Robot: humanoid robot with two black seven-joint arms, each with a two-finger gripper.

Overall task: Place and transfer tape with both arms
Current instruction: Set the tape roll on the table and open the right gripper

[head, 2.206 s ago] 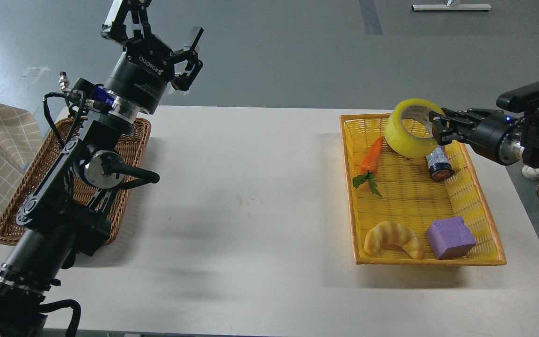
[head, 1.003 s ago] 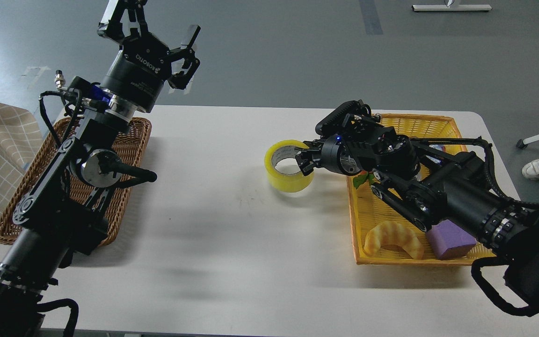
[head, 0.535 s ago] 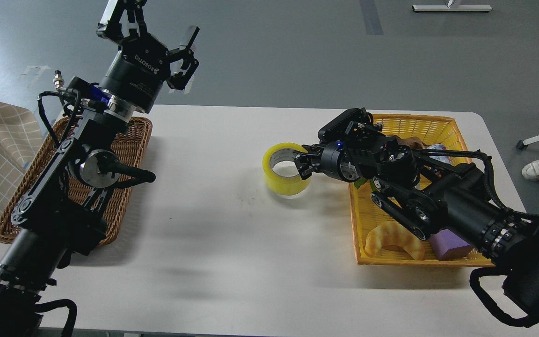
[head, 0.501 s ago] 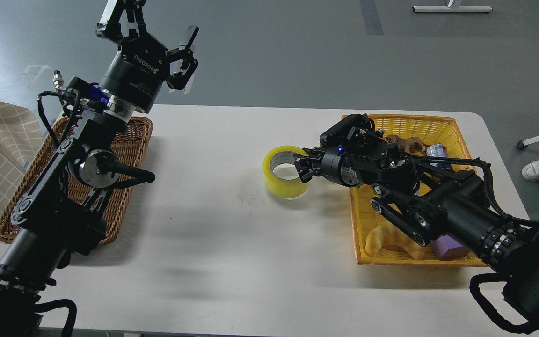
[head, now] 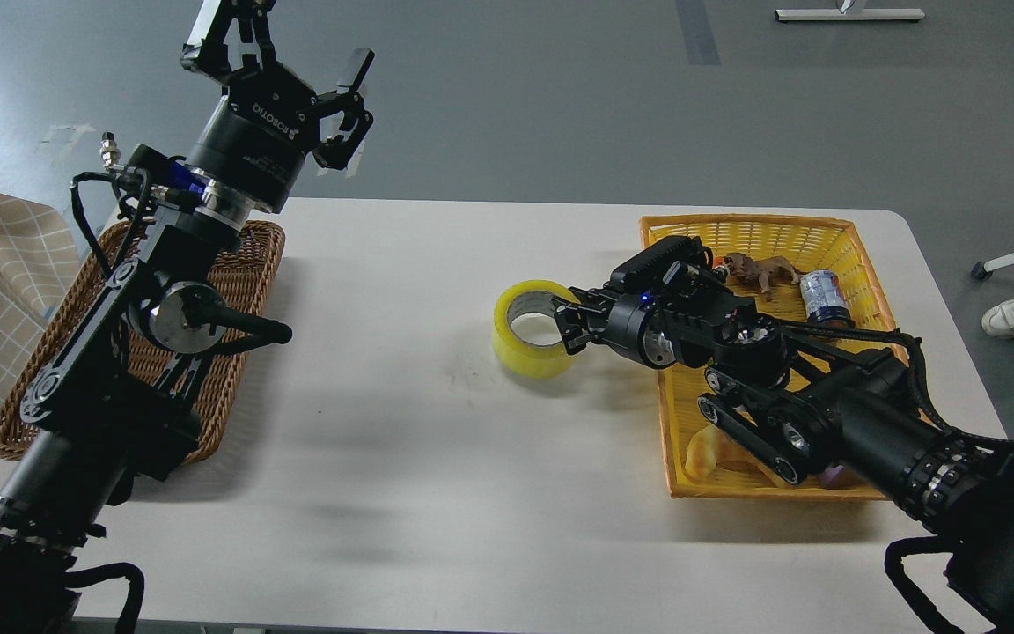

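Note:
The left gripper grabs the roll by its ring side [head: 506, 332] next, to transfer the tape to the brown wicker basket [head: 234, 285].
The tape [head: 526, 348], a yellow roll with a grey-white core, sits low at the middle of the white table [head: 437, 458], its hole facing up and towards me. My right gripper [head: 569, 325] reaches in from the right and is shut on the roll's right wall, one finger at its upper edge and one at its lower. Whether the roll rests on the table I cannot tell. My left gripper [head: 294, 48] is open and empty, held high above the table's far left corner, well away from the tape.
A brown wicker basket [head: 247, 255] lies at the left under my left arm. A yellow basket [head: 753, 223] at the right holds a toy animal [head: 758, 267], a small can [head: 820, 295] and a croissant [head: 702, 455], partly hidden by my right arm.
My right arm has carried the tape from above the yellow basket leftward to the table's middle and lowered it. In the last half second it drew slightly nearer me. The left arm barely moved.

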